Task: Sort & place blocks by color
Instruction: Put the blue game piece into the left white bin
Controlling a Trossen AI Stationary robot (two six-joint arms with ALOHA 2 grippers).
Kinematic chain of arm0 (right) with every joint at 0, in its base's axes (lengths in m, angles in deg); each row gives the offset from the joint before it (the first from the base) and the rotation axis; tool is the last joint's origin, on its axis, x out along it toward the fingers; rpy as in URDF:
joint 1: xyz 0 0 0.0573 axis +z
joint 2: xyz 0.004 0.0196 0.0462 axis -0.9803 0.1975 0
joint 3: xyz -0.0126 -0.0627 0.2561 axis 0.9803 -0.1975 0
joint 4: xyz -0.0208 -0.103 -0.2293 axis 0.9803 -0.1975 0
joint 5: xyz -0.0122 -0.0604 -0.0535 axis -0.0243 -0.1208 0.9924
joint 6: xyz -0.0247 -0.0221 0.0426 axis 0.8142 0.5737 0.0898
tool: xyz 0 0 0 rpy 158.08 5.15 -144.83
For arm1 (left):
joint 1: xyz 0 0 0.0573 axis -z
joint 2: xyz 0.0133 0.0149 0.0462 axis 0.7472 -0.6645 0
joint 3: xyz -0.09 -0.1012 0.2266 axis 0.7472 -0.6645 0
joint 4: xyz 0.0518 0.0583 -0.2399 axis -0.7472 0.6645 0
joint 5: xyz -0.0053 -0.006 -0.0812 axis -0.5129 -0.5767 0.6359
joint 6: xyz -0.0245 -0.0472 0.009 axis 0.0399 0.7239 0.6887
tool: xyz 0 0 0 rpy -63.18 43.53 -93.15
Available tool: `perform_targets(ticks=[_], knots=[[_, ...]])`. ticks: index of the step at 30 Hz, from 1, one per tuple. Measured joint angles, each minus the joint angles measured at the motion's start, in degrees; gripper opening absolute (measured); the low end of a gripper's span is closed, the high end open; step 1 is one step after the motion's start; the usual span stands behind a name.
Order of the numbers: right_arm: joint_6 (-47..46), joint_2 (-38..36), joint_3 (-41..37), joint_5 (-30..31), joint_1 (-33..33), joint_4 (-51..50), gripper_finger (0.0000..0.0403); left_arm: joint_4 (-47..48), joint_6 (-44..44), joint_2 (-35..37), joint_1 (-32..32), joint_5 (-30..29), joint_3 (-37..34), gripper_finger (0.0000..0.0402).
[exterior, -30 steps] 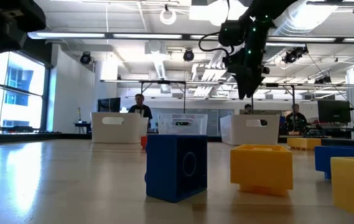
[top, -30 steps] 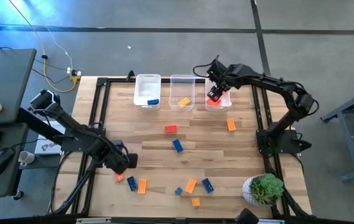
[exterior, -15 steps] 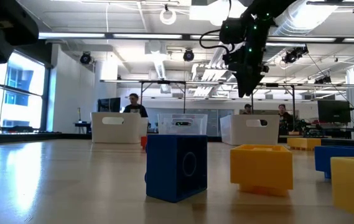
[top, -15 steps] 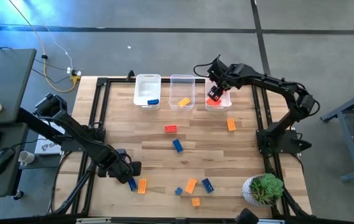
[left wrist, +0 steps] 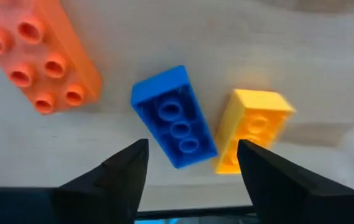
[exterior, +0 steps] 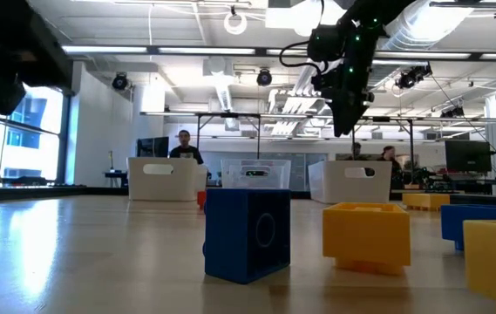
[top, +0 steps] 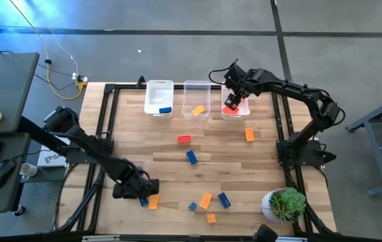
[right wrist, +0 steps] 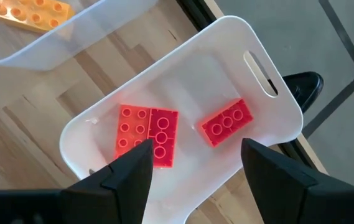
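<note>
The left gripper isn't ready to close on the blue block [top: 144,202] yet. Its fingers are on either side of the block but above it, so they would miss if they closed now and need to go lower first.
Near the table's front left, my left gripper [top: 144,193] points down, open, over a blue block [left wrist: 173,118]. Its fingers are still well above that block without touching it. An orange-red block [left wrist: 37,56] and a yellow block [left wrist: 251,130] lie flat on the wood beside it. My right gripper [right wrist: 192,155] hangs open above the right bin [top: 235,107], which holds red blocks [right wrist: 149,134]. The left bin [top: 159,98] holds a blue block. The middle bin [top: 196,99] holds an orange one.
Loose blocks lie over the table: a red one [top: 184,139], a blue one [top: 191,156], an orange one [top: 249,134], and several near the front edge [top: 205,200]. A potted plant [top: 284,204] stands at the near right corner. People show in the room behind.
My left gripper has gone down and toward the table's near right, from beside the red block to over the blue block near the front edge, turning a little on the way.
</note>
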Motion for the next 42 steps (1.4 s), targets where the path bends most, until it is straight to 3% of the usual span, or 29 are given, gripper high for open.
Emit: perform_targets(ticks=[15,26,30,37,42], knots=[[1.10,0.00,0.00,0.00,0.00,1.34,0.0229,-0.72,1.00,-2.00,-1.05,2.03,-0.03,0.0236],[1.08,0.02,0.00,0.00,0.00,1.37,0.0229,-4.59,0.28,-8.07,-1.03,3.24,0.08,0.0235],[1.08,0.02,0.00,0.00,0.00,1.35,0.0229,-4.78,-0.91,-8.76,-1.03,3.76,0.24,0.0209],[1.08,0.02,0.00,0.00,0.01,1.39,0.0229,-4.64,-4.25,-8.59,-0.96,3.38,0.21,0.0122],[1.08,0.02,0.00,-0.76,0.00,1.41,0.0229,-4.37,-6.75,-6.74,-0.78,-3.19,0.00,0.0109]])
